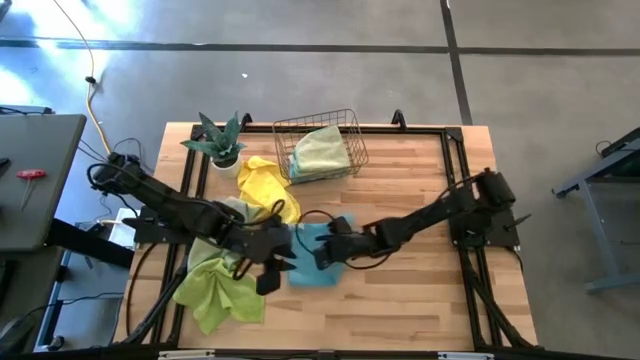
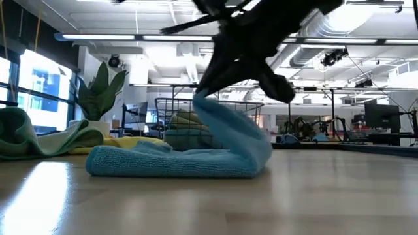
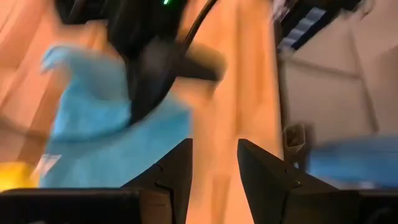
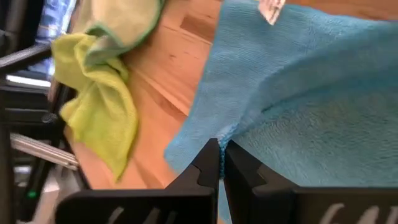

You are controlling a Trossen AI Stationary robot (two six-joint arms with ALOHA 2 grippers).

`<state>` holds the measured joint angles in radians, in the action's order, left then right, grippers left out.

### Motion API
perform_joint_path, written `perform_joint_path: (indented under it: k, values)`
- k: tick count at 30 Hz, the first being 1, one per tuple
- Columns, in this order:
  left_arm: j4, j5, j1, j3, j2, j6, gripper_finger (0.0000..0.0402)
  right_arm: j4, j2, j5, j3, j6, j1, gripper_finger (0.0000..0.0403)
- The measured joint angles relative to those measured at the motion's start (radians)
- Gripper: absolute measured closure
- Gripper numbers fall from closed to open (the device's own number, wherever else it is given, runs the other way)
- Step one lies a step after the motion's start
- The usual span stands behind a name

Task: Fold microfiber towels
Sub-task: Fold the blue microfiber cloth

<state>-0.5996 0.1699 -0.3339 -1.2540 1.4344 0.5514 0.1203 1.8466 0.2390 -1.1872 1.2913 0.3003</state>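
Note:
The blue towel has its raised edge (image 4: 235, 126) short of its lower layer's corner (image 4: 185, 150), so the robot needs to bring that edge about 11 cm outward over the lower layer and about 2 cm down before it opens its right gripper.
A light blue towel (image 1: 313, 262) lies at the table's middle, near the front, doubled over on itself (image 2: 176, 163). My right gripper (image 1: 327, 247) is shut on its raised upper layer. My left gripper (image 1: 274, 268) is open and empty just left of the blue towel, its fingers (image 3: 180, 168) apart over bare wood. A lime green towel (image 1: 215, 290) lies crumpled at the front left. A yellow towel (image 1: 266, 186) lies behind it. A pale sage towel (image 1: 322, 150) sits folded in the wire basket (image 1: 352, 140). My right gripper pinches an edge of the blue towel's upper layer (image 4: 235, 134) between its two shut fingers. The fingers slant down from the table's right side. That edge is lifted (image 2: 208, 104). The layer slopes down to a rounded fold (image 2: 260, 156), and the lower layer lies flat on the table.
A spiky potted plant (image 1: 222, 143) stands at the far left next to the basket. Bare wood lies to the right of the blue towel and along the front edge (image 1: 420, 300). A black frame rail (image 1: 455, 180) borders the table top.

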Motion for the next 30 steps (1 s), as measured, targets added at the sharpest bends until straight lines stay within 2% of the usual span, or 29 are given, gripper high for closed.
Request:
perform_joint_path:
  k: [1,3,14,25,30]
  values:
    - [0.033,0.0,-0.005,-0.009,0.006,0.0,0.0284,-0.007,0.023,-0.012,-0.026,-0.018,-0.004,0.0403]
    - [-0.021,0.003,-0.011,-0.001,0.0,0.012,0.0284,-0.049,0.071,-0.044,-0.072,-0.044,-0.019,0.0403]
    - [-0.004,0.018,-0.029,-0.006,0.001,0.053,0.0284,-0.134,0.239,-0.201,-0.264,-0.156,-0.04,0.0403]
    - [0.015,0.024,-0.032,-0.008,0.004,0.093,0.0284,-0.214,0.297,-0.259,-0.285,-0.122,-0.014,0.0403]
    - [0.016,0.029,-0.031,-0.008,0.004,0.093,0.0284,-0.238,0.323,-0.243,-0.285,-0.122,0.003,0.0403]
